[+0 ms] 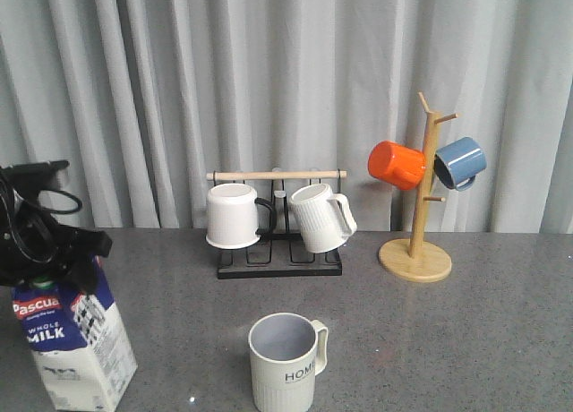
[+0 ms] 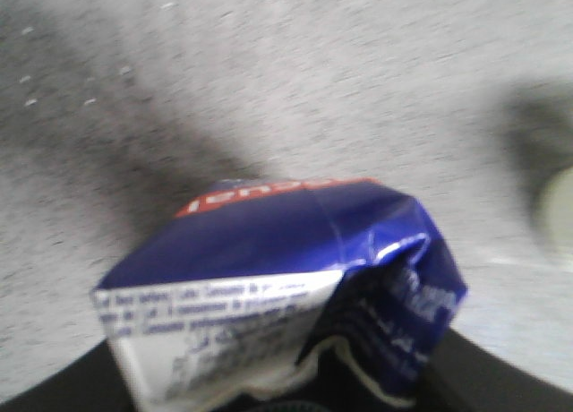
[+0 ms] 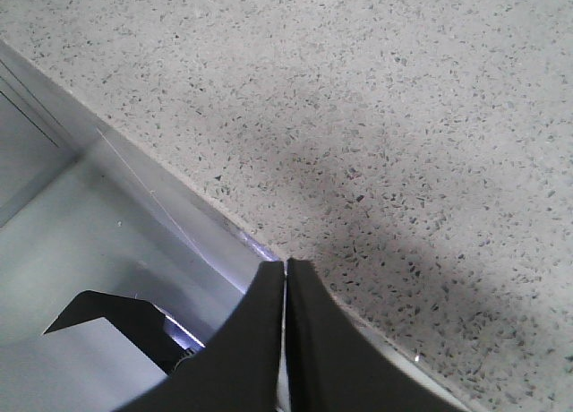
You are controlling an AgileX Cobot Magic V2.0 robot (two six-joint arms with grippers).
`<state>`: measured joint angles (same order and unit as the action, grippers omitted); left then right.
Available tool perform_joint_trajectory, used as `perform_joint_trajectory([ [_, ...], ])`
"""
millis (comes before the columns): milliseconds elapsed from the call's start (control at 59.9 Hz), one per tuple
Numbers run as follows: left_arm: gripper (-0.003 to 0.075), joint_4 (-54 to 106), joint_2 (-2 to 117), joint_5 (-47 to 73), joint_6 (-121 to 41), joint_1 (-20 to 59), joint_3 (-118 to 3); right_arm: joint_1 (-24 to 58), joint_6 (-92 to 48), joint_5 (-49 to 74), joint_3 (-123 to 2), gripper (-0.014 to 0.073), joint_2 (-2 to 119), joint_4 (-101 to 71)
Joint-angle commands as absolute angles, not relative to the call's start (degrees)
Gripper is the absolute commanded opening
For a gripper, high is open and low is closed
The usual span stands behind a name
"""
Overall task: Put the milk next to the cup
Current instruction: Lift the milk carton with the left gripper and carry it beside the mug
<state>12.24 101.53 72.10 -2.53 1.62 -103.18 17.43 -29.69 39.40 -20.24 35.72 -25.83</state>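
The milk's base must first move about 14 cm across, toward the cup, to reach the spot beside the cup (image 1: 285,363), still well away, before my left gripper releases the carton.
The milk (image 1: 76,340) is a blue-and-white carton with a red "Pascual" band, at the table's front left and leaning. Its base is cut off by the picture's lower edge. My left gripper (image 1: 54,261) is shut on the carton's gable top, hiding the cap. The left wrist view shows the milk (image 2: 269,242) up close, its top crumpled between my dark fingers (image 2: 54,394). The cup (image 1: 285,363), a pale ribbed mug lettered "HOME", stands upright at front centre, a gap to the right of the carton. My right gripper (image 3: 286,267) is shut on nothing over the table's edge (image 3: 224,217).
At the back, a black rack (image 1: 279,261) holds a white mug with a black handle (image 1: 231,215) and a white ribbed mug (image 1: 318,217). A wooden mug tree (image 1: 416,251) at the back right carries an orange mug (image 1: 397,164) and a blue mug (image 1: 461,162).
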Motion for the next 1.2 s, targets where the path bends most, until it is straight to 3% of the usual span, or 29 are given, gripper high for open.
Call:
perform_joint_trajectory([
  [0,0.0094,19.1,96.17,68.42,-4.23,1.79,-105.03,17.4,-29.89,36.68,-21.92,-0.0005,35.75,-26.64],
  [301,0.0086,34.46,94.71,62.7,-10.65,4.8,-108.67,17.4,-29.89,36.88,-21.92,-0.0005,35.75,-26.64],
  [618,0.0086,22.79,99.9,67.21,-4.48,11.68,-119.46,17.4,-29.84,36.96,-21.92,-0.0005,35.75,-26.69],
  [1186,0.0086,16.07,108.36,71.52,-1.5,17.7,-119.65,17.4,-29.84,36.98,-21.92,-0.0005,35.75,-27.0],
])
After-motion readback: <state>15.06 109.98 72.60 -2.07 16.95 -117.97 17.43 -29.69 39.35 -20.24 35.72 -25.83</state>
